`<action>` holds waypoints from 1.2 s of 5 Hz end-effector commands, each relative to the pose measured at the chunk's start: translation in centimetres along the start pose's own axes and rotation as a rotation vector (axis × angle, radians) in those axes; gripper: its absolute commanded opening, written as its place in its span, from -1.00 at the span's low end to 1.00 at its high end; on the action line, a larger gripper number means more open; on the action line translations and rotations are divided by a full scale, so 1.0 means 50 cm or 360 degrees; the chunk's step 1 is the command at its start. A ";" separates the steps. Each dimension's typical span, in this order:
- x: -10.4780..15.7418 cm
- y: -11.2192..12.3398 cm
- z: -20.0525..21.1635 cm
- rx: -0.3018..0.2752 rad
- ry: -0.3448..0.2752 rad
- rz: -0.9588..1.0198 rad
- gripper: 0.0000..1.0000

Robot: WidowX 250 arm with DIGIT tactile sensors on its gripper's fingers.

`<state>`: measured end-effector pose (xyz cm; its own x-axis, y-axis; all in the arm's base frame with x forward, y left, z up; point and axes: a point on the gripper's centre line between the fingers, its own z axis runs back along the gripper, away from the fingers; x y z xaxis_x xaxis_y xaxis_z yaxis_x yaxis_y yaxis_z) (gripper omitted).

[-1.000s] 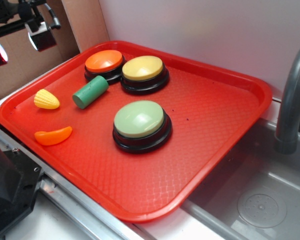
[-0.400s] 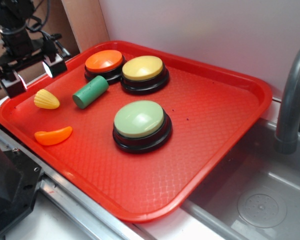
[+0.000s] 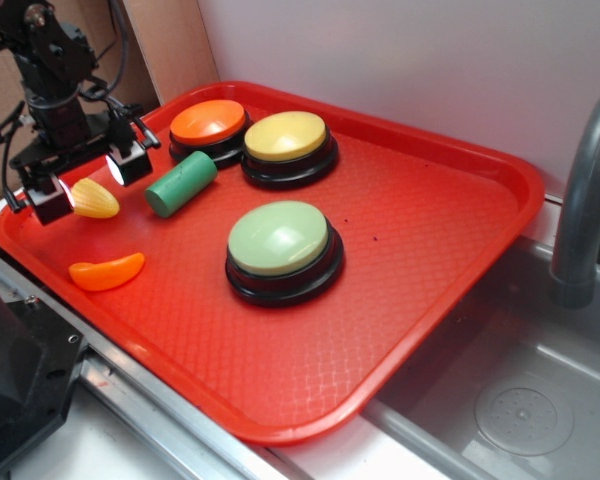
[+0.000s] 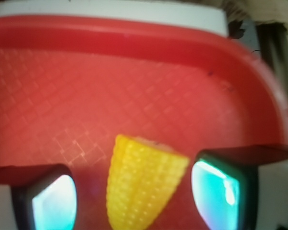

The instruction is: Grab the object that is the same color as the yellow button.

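The gripper's fingers are on both sides of the yellow corn toy, so the gripper needs to close on the toy.
The object, a small yellow ridged corn-like toy (image 3: 95, 199) (image 4: 141, 182), lies on the red tray (image 3: 400, 200) near its left rim. My gripper (image 3: 88, 180) (image 4: 137, 199) is open and low over the toy, one finger on each side, with a gap between each pad and the toy. The yellow button (image 3: 288, 145), pale yellow dome on a black base, stands at the back of the tray.
An orange-topped button (image 3: 209, 125) and a green cylinder (image 3: 180, 184) sit just right of the gripper. An orange crescent slice (image 3: 107, 271) lies in front of it. A pale green button (image 3: 282, 247) is mid-tray. A sink and grey faucet (image 3: 585, 200) are at right.
The gripper has come down and forward from the back left of the tray and now straddles the yellow toy. Nothing on the tray has moved.
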<state>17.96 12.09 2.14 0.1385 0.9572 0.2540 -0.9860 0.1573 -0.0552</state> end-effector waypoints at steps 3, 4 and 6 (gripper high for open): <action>0.011 0.009 0.009 -0.0126 0.0003 -0.0144 -1.00; 0.010 -0.002 0.053 -0.0191 0.0033 -0.0430 -1.00; -0.027 -0.019 0.178 -0.0338 0.0119 -0.1054 -1.00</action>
<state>17.90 7.19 9.40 0.7282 0.6596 0.1864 -0.6555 0.7496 -0.0918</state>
